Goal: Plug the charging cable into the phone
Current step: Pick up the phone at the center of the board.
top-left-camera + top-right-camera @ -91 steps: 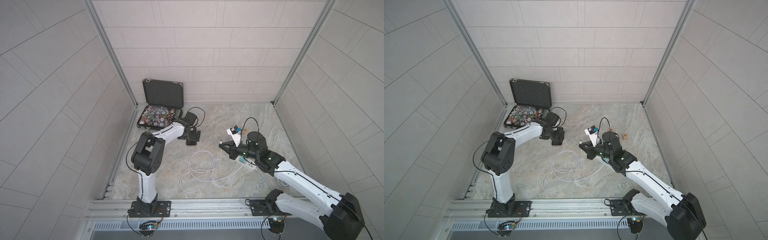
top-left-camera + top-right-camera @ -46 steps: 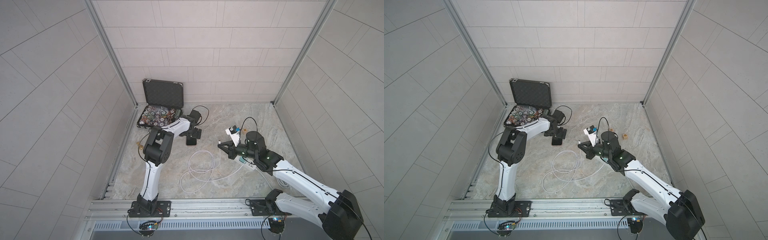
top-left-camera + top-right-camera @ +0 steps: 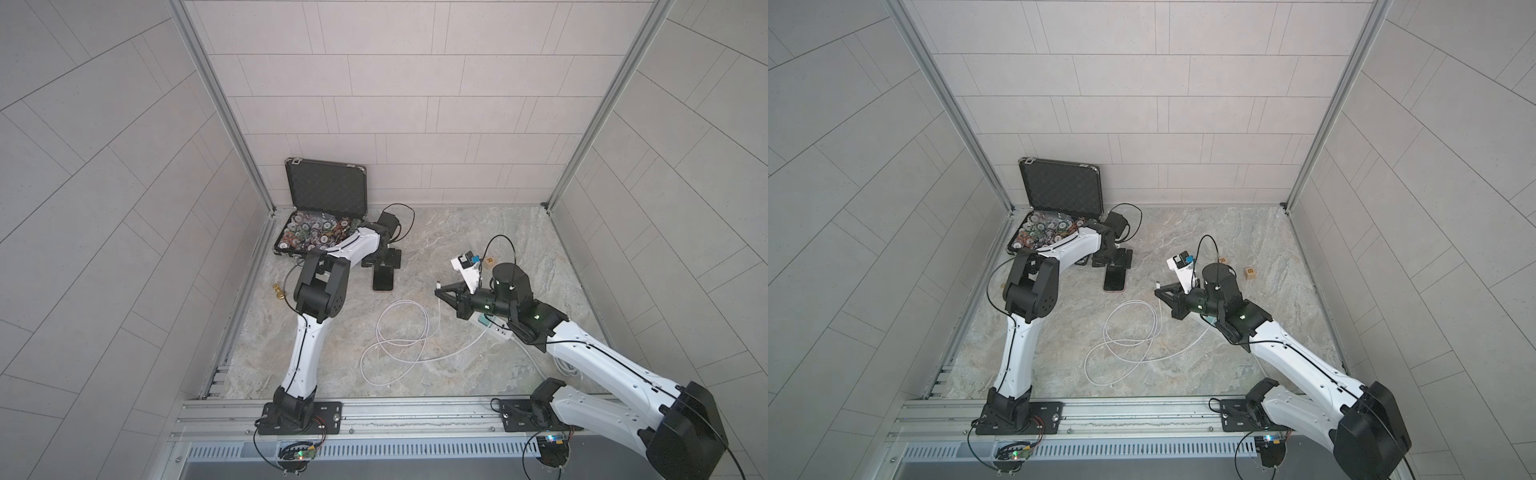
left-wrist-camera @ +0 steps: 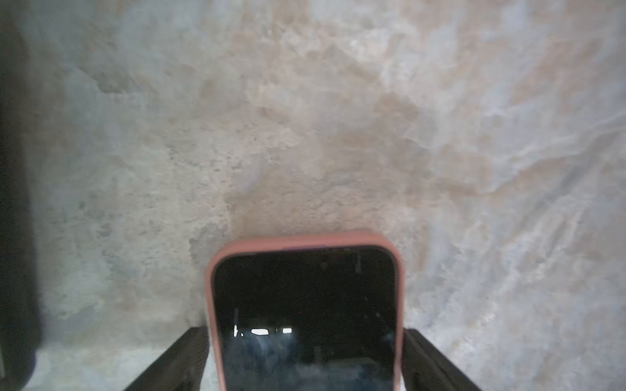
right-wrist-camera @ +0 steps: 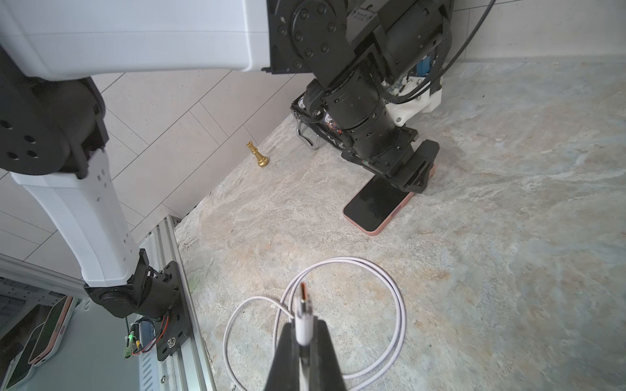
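The left gripper needs to hold the phone (image 3: 382, 278) by its long sides near the phone's far end, so that the phone's near end stays free to have the charging cable plugged in.
The phone (image 3: 382, 278) (image 3: 1115, 279), black with a pinkish rim, lies flat on the stone floor. My left gripper (image 3: 382, 266) (image 3: 1116, 262) stands over its far end. In the left wrist view the phone (image 4: 305, 287) sits between my two fingers (image 4: 189, 355), which are still open around its long sides. The charging cable (image 3: 401, 332) (image 3: 1129, 328) lies in loose white loops in mid floor. My right gripper (image 3: 439, 291) (image 5: 303, 325) is shut on the white plug (image 5: 301, 315), held off the floor with its metal tip pointing toward the phone (image 5: 376, 206).
An open black case of poker chips (image 3: 316, 232) stands at the back left, close behind my left arm. A gold chess piece (image 3: 279, 292) stands by the left rail. A white power strip (image 3: 494, 330) lies under my right arm. A lettered wooden block (image 3: 1250, 273) sits behind it.
My left arm's elbow has swung to the back and right while its gripper stayed at the phone's far end, and the fingers are still open around the phone. The right gripper has edged slightly left with the plug.
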Motion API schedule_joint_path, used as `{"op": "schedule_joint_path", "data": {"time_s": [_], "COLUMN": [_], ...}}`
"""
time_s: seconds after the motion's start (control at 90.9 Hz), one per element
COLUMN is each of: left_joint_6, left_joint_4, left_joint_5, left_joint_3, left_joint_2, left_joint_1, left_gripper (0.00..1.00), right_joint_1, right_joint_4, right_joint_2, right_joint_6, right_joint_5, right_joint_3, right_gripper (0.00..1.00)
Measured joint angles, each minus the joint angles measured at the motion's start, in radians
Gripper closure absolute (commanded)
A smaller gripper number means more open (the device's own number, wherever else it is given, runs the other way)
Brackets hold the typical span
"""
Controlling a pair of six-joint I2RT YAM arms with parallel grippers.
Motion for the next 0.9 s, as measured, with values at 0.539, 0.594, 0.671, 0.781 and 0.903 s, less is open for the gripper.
{"op": "schedule_joint_path", "data": {"time_s": [0.539,0.594,0.671,0.781,0.903], "left_joint_6": [-0.051,-0.055,-0.063,-0.071,-0.081], "left_joint_4": [0.003,0.000,-0.007,-0.051,-0.094], "left_joint_5": [0.082,0.076,0.060,0.030,-0.007], "left_joint_3": [-0.120,-0.126,-0.119,-0.065,-0.011], "left_joint_2": [-0.078,-0.082,-0.077,-0.040,-0.005], "left_joint_1": [0.005,0.003,0.003,0.001,-0.005], "left_gripper": [0.00,0.01,0.05,0.14,0.16], "right_joint_1": [0.000,0.000,0.000,0.001,0.002], "right_joint_4": [0.012,0.027,0.048,0.058,0.053], "right_joint_2": [-0.013,-0.012,-0.011,-0.010,-0.013], "right_joint_6": [0.011,0.017,0.026,0.029,0.028], "right_joint_5": [0.003,0.003,0.002,0.001,0.002], "right_joint_3": [0.000,-0.002,-0.006,-0.013,-0.013], "right_gripper": [1.00,1.00,1.00,1.00,1.00]}}
